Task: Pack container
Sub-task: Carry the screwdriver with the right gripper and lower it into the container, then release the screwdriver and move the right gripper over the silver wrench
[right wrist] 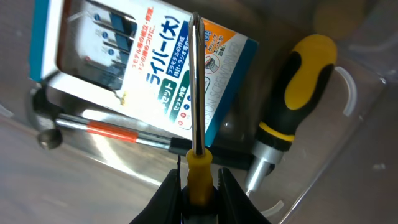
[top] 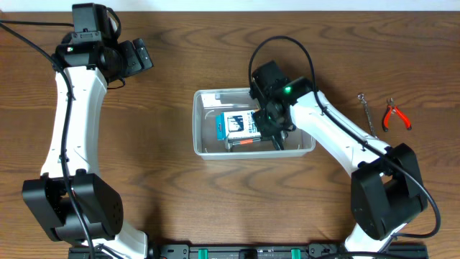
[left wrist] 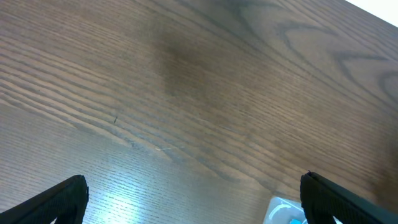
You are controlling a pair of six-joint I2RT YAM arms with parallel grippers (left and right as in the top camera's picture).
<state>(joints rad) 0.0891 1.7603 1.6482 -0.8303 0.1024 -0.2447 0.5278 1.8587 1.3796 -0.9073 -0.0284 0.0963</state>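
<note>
The yellow-handled screwdriver's shaft (right wrist: 197, 87) hangs low over the hammer (right wrist: 115, 130) inside the container and the yellow-handled screwdriver would settle there if released, so the robot's right gripper needs to open now.
The clear plastic container (top: 202, 122) sits mid-table and holds a blue-and-white box (top: 241, 124), a small hammer with an orange band (top: 243, 143) and a yellow-and-black screwdriver (right wrist: 298, 87). My right gripper (top: 272, 124) is inside the container, shut on a yellow-handled screwdriver (right wrist: 196, 93) whose metal shaft points out over the box (right wrist: 155, 68). My left gripper (top: 138, 56) is open and empty at the far left, over bare wood; in its wrist (left wrist: 193, 199) view a corner of the container (left wrist: 283, 211) peeks in at the bottom, beside the right finger.
Red-handled pliers (top: 395, 115) and a thin metal tool (top: 366, 109) lie on the table to the right of the container. The table's far edge runs along the top.
</note>
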